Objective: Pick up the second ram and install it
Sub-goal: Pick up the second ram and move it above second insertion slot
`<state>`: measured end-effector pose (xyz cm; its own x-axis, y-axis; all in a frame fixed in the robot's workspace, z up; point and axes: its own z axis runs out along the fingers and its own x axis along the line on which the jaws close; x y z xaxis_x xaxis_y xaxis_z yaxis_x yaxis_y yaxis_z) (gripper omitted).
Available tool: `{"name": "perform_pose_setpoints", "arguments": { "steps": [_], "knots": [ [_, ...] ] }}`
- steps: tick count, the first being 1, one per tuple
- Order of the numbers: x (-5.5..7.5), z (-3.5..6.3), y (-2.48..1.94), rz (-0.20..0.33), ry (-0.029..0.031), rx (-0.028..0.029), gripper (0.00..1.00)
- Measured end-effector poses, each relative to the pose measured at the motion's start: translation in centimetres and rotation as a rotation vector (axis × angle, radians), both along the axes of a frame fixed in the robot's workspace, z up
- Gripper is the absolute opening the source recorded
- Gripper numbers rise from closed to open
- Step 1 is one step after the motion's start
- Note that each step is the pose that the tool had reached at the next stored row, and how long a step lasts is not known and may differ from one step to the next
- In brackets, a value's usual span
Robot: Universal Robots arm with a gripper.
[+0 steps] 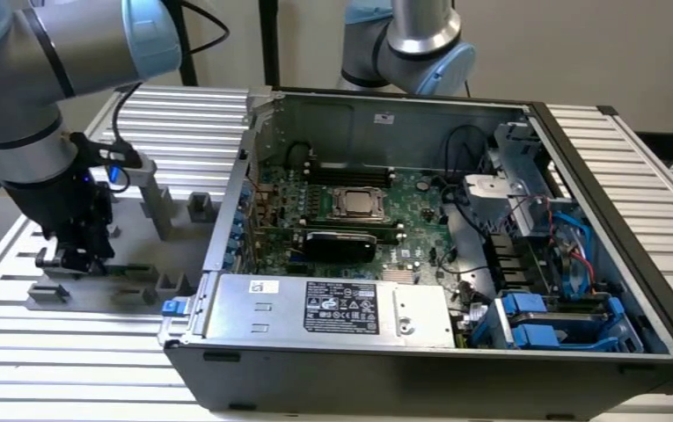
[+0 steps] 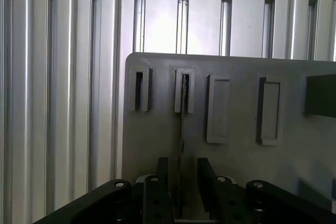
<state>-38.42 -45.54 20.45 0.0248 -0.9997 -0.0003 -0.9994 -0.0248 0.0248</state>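
The gripper grabs the second ram by its bare middle (image 2: 181, 182) next, across both its flat sides, since the holder's upright slot wraps the end of the second ram (image 2: 181, 121).
The second ram (image 2: 181, 121) stands on edge in a slot of a grey holder plate (image 2: 152, 140), so I see it as a thin dark line with a green tint. In the wrist view my gripper (image 2: 182, 165) is low over the plate, with one black finger (image 2: 163, 169) on each side of the stick and a small gap on both sides. It is open. From the exterior view, the gripper (image 1: 76, 261) hangs down at the holder (image 1: 136, 294) on the exterior view's left, beside the open computer case (image 1: 571, 176). Inside lies the green motherboard (image 1: 413, 207) with its silver CPU (image 1: 357, 203).
The holder has more upright slots and blocks (image 2: 218, 109). It rests on a ribbed aluminium table (image 2: 63, 103). A power supply (image 1: 330, 308), cables and blue drive bays (image 1: 547, 321) fill the case's near side. The arm's base (image 1: 413, 44) stands behind the case.
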Motion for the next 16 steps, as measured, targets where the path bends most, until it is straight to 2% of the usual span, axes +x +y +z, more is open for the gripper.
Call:
{"name": "perform_pose_setpoints", "arguments": {
  "steps": [8,9,16],
  "knots": [
    [0.00,-0.60,-0.06,0.002,0.0002,-0.0001,1.00],
    [0.00,-0.68,-0.06,0.002,0.0002,-0.0001,0.00],
    [0.00,-0.82,-0.06,0.002,0.0002,-0.0002,0.00]
  ]
}}
